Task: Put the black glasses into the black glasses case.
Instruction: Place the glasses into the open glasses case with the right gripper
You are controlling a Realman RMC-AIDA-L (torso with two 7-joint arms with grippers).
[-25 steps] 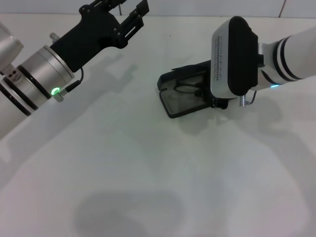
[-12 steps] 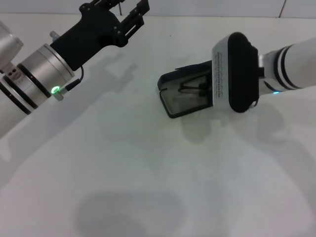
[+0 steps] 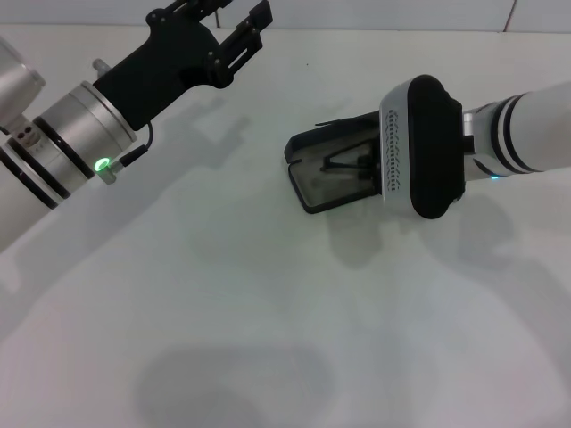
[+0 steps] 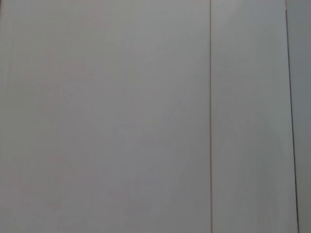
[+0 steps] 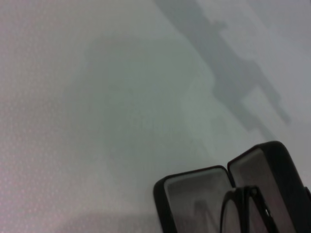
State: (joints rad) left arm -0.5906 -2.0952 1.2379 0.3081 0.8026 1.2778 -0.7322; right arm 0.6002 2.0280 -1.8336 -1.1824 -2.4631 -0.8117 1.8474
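The black glasses (image 3: 350,162) are inside the open case's rim in the head view and would lie in the case, so my right gripper should open now.
The black glasses case (image 3: 332,174) lies open on the white table, grey lining showing, lid raised at the far side. The black glasses (image 3: 350,162) sit over the open case, thin frame and temple arms showing. In the right wrist view the case (image 5: 194,194) and the glasses (image 5: 245,206) show at the edge. My right arm's wrist housing (image 3: 417,147) hangs over the case's right end and hides the right gripper. My left gripper (image 3: 227,22) is open and empty, raised at the far left, well away from the case.
The white table (image 3: 268,312) stretches around the case, with the arms' shadows on it. The left wrist view shows only a pale panelled surface (image 4: 146,116).
My right wrist has shifted a little toward me and has tilted over the case. The glasses sit slightly further right in the case. The left arm has not moved.
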